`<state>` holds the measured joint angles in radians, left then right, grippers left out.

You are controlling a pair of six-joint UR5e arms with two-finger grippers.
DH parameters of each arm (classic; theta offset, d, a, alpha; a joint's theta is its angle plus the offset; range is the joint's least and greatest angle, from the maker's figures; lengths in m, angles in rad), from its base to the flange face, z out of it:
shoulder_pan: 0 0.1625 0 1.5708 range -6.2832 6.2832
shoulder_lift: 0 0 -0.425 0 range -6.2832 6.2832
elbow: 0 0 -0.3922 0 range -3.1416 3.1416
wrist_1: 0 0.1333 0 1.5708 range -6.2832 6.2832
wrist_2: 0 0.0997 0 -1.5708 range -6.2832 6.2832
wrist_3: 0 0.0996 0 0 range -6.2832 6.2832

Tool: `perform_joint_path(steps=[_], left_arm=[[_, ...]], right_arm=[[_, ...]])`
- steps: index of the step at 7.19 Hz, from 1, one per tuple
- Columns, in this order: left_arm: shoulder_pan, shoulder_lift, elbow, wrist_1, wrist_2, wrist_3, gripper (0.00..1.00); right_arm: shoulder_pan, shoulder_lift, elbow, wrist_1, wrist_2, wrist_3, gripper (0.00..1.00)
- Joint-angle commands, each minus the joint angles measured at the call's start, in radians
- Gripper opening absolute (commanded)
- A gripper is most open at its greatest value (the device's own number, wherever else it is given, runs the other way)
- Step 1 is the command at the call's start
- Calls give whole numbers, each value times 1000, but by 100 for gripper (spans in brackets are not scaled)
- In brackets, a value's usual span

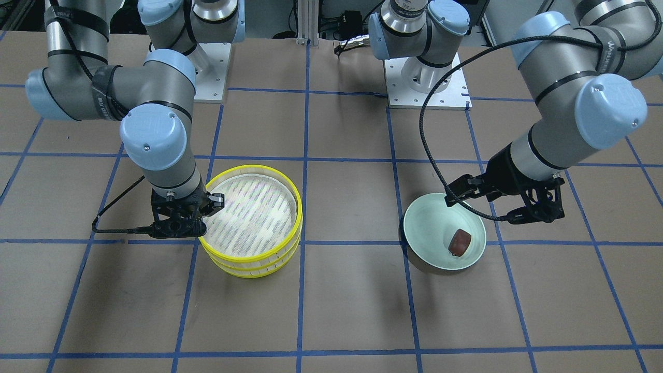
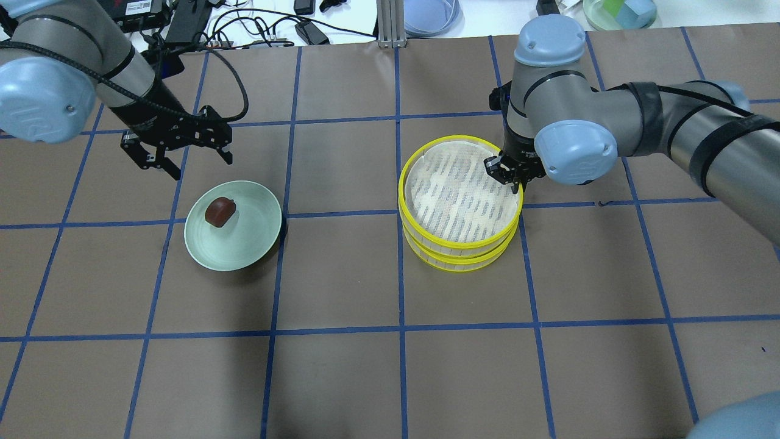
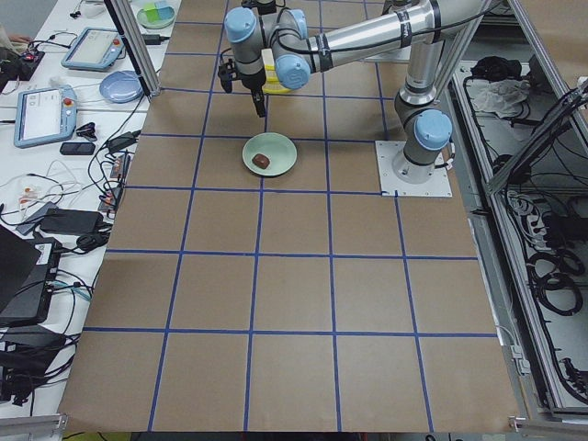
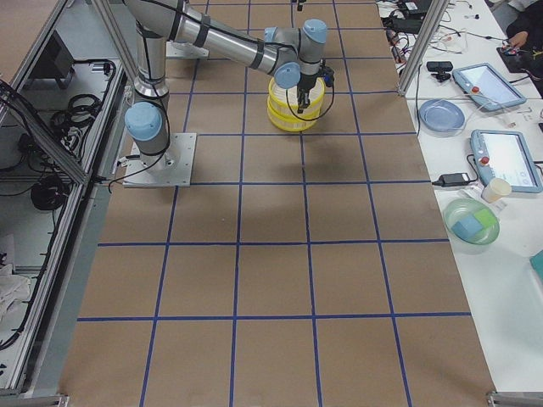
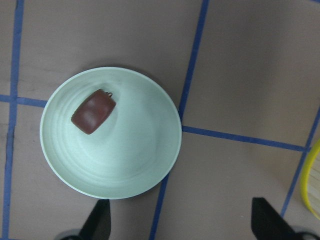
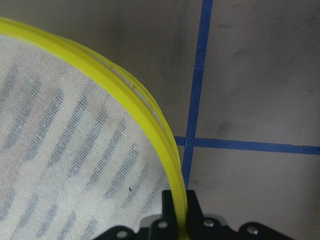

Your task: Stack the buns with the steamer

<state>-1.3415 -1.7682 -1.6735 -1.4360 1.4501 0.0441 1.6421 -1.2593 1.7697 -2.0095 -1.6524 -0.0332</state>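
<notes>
My right gripper opens now, since the steamer's top level sits squarely on the lower level's rim in the front view.
A dark reddish-brown bun lies alone in the pale green plate; it also shows in the left wrist view and the front view. The cream-white bun is out of view. My left gripper is open and empty, hovering just beyond the plate's far rim; its fingertips frame the plate from above. The yellow-rimmed steamer stands as two stacked tiers with a white cloth on top. My right gripper is shut on the top tier's rim.
The brown table has a grid of blue tape lines. Both robot bases stand at its back edge. A side bench with tablets, bowls and cables runs along the operators' side.
</notes>
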Motion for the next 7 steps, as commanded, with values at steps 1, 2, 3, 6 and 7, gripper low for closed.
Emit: perform_joint_path(steps=[1,2,3,6,7], left_arm=[[61,-40,-45,63,9,46,100],[62,-83,-45,150,9,62,100],[62,-126,-45,225,19,62,100],[61,-157,-43,249,42,60,99],[61,-157,-45,249,42,60,100]], right_arm=[[-1,3,11,-6,-19,-8,0],[-1,3,11,-2,-33,-2,0],[-1,3,5,-5,-29,7,0],[1,1,-1,-6,-23,9,0],[-1,3,-1,-5,-30,9,7]])
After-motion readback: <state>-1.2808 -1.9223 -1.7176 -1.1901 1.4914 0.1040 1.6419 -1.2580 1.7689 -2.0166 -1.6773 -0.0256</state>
